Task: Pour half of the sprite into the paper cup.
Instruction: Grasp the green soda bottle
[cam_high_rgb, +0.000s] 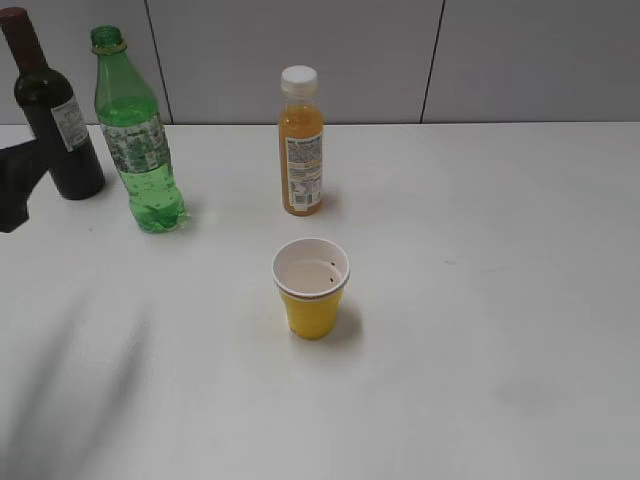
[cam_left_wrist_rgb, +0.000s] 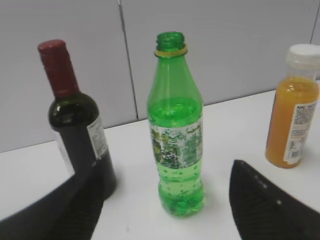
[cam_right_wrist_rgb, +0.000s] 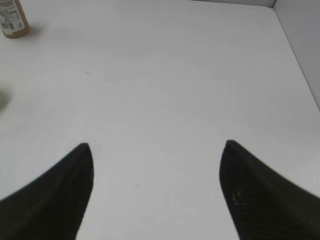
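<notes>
The sprite's shoulder (cam_high_rgb: 122, 84) slopes inward toward the bottle's narrow opening. To pour, the left gripper should next grab the sprite around its straight-sided label band (cam_high_rgb: 138, 147).
The sprite (cam_high_rgb: 140, 150) is a tall green bottle with no cap; it stands upright at the back left of the white table. In the left wrist view the sprite (cam_left_wrist_rgb: 176, 135) stands straight ahead between my open fingers. My left gripper (cam_left_wrist_rgb: 165, 185) is open and empty, a short way in front of the bottle; one dark finger (cam_high_rgb: 20, 185) shows at the left edge of the exterior view. The yellow paper cup (cam_high_rgb: 311, 287) stands upright in the middle of the table. My right gripper (cam_right_wrist_rgb: 156, 150) is open and empty over bare table.
A dark wine bottle (cam_high_rgb: 55, 120) stands just left of the sprite, also in the left wrist view (cam_left_wrist_rgb: 80, 130). An orange juice bottle (cam_high_rgb: 301, 145) with a white cap stands behind the cup. The table's right edge (cam_right_wrist_rgb: 300, 70) shows in the right wrist view.
</notes>
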